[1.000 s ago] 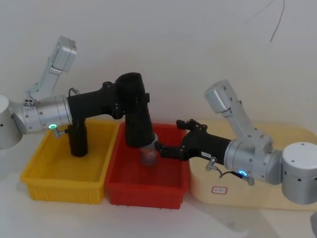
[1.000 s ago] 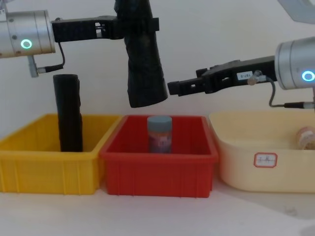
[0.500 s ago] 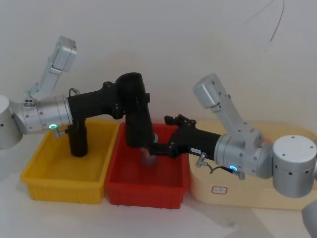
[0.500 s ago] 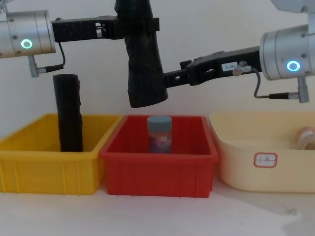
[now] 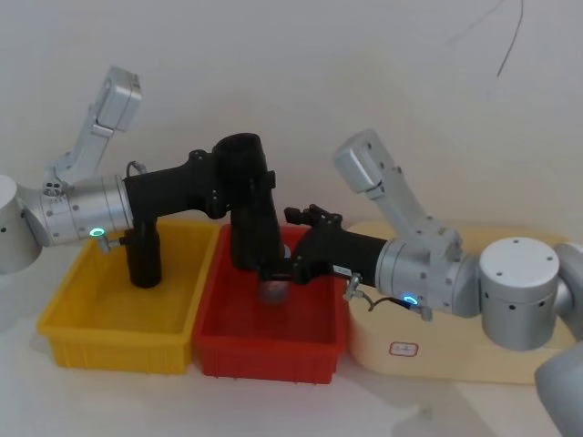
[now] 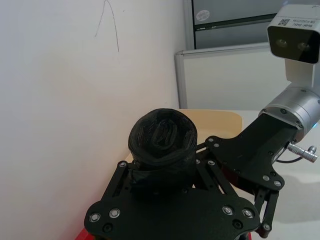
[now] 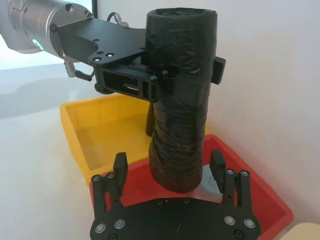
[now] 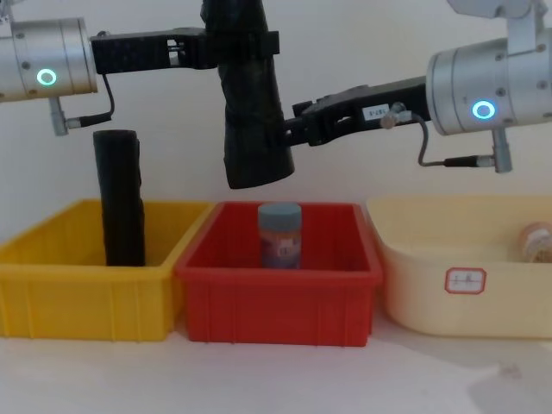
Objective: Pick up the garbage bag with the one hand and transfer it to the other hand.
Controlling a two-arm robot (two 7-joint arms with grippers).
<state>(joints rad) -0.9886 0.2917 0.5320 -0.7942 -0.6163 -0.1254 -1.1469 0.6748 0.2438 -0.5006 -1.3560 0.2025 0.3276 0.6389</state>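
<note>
My right gripper grips the garbage bag by its wider lower part (image 8: 254,151) (image 7: 175,160) next, to take the bag over from my left gripper.
The garbage bag (image 5: 248,214) is a black glossy bundle hanging upright above the red bin (image 5: 264,350), wider at its lower end (image 8: 257,159). My left gripper (image 5: 246,177), on the arm with the green-cyan ring, is shut on its upper part (image 7: 177,60). My right gripper (image 7: 169,162), on the arm with the blue ring, is open. Its fingers (image 7: 120,165) stand on either side of the bag's lower part with a gap on each side. From the chest, the right gripper (image 8: 289,134) reaches the bag from the right.
A slim black cylinder (image 8: 121,198) stands upright in the yellow bin (image 8: 86,297) on the left. A grey-capped jar (image 8: 280,235) stands in the red bin (image 8: 276,302), right under the bag. A cream tub (image 8: 466,302) sits at the right.
My right arm has moved left, and its open fingers have gone from short of the bag to either side of its lower part. The left arm and the bag have stayed still.
</note>
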